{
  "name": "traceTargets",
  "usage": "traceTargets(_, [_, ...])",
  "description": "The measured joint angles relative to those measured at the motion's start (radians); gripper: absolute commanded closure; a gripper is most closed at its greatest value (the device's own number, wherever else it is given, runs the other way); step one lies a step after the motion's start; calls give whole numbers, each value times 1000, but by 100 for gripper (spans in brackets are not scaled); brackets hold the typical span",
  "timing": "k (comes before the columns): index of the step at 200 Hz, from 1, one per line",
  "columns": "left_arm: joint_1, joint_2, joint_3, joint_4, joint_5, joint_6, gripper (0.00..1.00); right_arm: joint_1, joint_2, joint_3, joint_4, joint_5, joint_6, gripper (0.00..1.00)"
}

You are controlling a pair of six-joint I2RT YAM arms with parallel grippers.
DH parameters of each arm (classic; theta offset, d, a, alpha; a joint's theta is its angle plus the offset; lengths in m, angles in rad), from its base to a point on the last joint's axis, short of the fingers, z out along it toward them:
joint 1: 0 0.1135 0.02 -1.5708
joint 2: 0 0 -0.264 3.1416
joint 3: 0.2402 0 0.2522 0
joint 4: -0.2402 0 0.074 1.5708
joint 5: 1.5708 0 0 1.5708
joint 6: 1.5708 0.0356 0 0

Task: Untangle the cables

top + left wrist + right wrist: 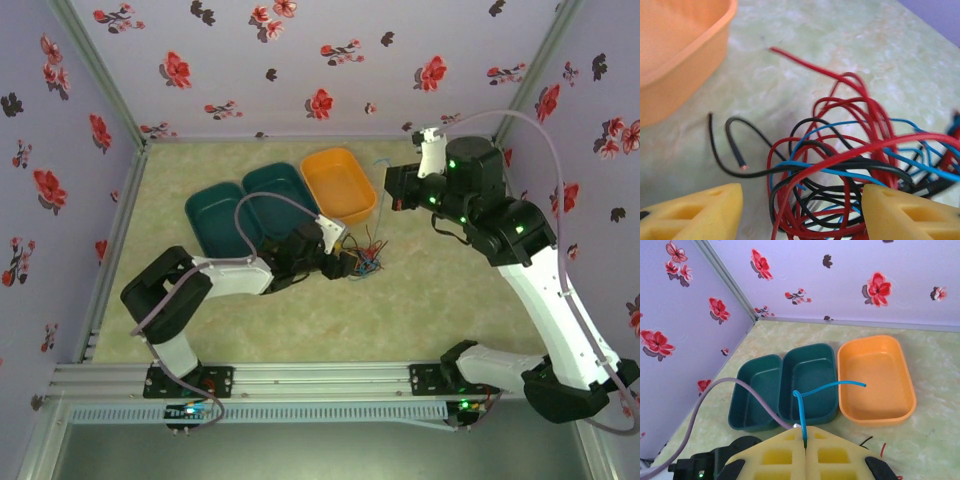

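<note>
My left gripper needs to take hold of the tangle's near loops next, so that it anchors the cables and my right gripper can untangle the blue cable.
The cables [840, 165] lie as a tangle of red, black and blue strands on the pale green table. My left gripper [802, 212] is low over them and open. Its yellow fingertips [695, 212] stand either side of the tangle's near loops. From above, the tangle [367, 256] sits just right of the left gripper [347, 263]. My right gripper [805, 444] is raised and shut on one blue cable [802, 410], which sticks up from the closed jaws and bends right over the trays. The right gripper [397, 188] hangs beside the orange tray.
An orange tray [340, 183] and two teal trays [283, 195] [220, 215] stand in a row at the back left. The orange tray's wall [680, 65] is close to the tangle. Floral walls enclose the table on three sides.
</note>
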Motion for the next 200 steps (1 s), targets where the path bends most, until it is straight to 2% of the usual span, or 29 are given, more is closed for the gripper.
traceTargets(22, [-2,27,14,25,31,72,34,0,0,12,-5,20,-11,100])
traceTargets(47, [-2,82,33,71,69,120,40,0,0,28,-4,25,-19,100])
traceTargets(56, [-2,104,40,86,82,127,47,0,0,32,-4,26,-19,100])
traceTargets(72, [-3,140,56,105,102,146,71,0,0,41,-4,29,-19,100])
traceTargets(84, [-3,163,68,118,114,149,84,0,0,51,-5,29,-19,100])
traceTargets(109, [-6,173,69,138,127,153,91,0,0,89,-9,33,-26,100])
traceTargets(126, [-6,173,69,151,131,154,100,0,2,132,-24,40,-37,100])
traceTargets(200, [-6,129,-6,167,113,141,100,0,2,275,-41,93,-84,100])
